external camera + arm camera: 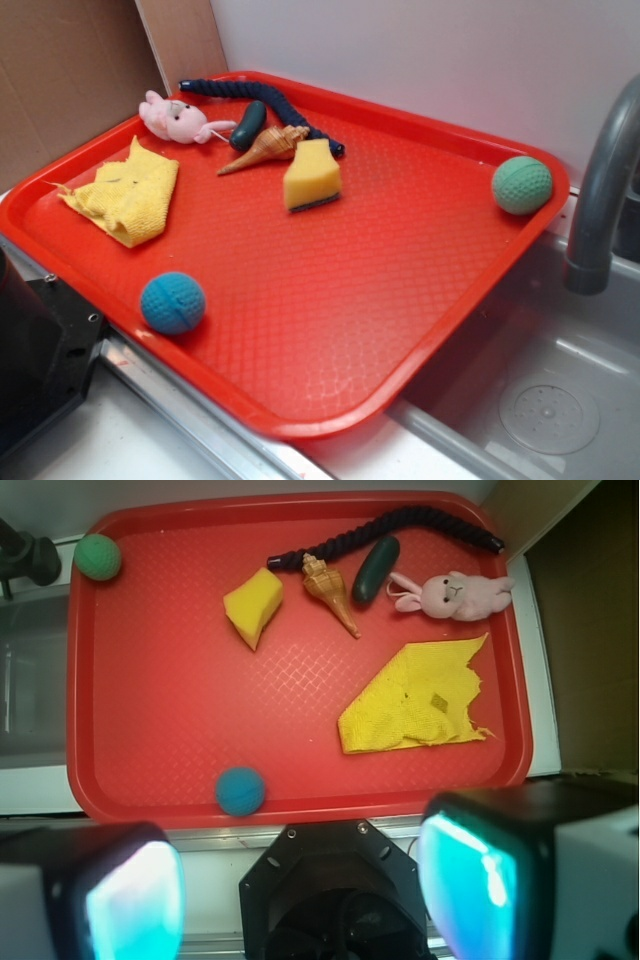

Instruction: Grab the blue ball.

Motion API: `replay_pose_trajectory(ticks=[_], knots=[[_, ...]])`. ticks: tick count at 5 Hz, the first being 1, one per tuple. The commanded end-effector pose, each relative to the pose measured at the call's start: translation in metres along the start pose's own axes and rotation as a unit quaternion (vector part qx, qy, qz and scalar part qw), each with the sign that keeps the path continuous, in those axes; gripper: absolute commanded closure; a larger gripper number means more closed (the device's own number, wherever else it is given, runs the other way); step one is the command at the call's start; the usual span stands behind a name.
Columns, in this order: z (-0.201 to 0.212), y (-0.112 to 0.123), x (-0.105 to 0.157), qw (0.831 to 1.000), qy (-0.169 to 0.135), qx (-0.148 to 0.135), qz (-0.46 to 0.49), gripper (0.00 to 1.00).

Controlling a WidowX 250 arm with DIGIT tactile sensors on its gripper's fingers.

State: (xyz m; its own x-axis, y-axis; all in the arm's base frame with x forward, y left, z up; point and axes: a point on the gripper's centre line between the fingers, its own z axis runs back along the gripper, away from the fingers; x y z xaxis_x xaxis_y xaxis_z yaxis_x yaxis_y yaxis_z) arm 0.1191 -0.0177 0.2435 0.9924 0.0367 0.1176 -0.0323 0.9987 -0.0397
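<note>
I will next grab the blue ball by its dimpled round sides, to pick it off the red tray (330, 300).
The blue ball (172, 302) is small, teal-blue and dimpled, lying on the red tray (330, 300) near its front left edge. In the wrist view the blue ball (240, 791) rests just inside the tray's near rim (300, 808). My gripper (300, 885) hangs high above and behind that rim, over the robot's base, well apart from the ball. Its two fingers (130, 900) stand wide apart with nothing between them. The gripper itself does not show in the exterior view.
On the tray also lie a pale green dimpled ball (521, 185), a yellow sponge (311, 175), a yellow cloth (125, 190), a pink plush rabbit (172, 116), a seashell (265, 147), a dark green pickle-shaped object (247, 124) and a dark rope (255, 95). A grey faucet (600, 180) and sink (545, 390) lie to the right.
</note>
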Motion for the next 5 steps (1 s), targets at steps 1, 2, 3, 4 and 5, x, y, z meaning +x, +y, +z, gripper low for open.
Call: replay_pose_trajectory(ticks=[1,2,3,4,5], knots=[[0.0,0.0,0.0,1.0,0.0,0.0,0.0,0.0],[-0.05,-0.014,-0.008,0.999,0.025,-0.027,-0.012,0.0],[-0.087,-0.02,-0.025,0.999,0.01,-0.046,-0.005,0.0],[-0.121,-0.021,-0.03,0.998,0.018,-0.05,-0.013,0.0],[-0.145,-0.018,-0.031,0.997,0.023,-0.065,-0.024,0.0]])
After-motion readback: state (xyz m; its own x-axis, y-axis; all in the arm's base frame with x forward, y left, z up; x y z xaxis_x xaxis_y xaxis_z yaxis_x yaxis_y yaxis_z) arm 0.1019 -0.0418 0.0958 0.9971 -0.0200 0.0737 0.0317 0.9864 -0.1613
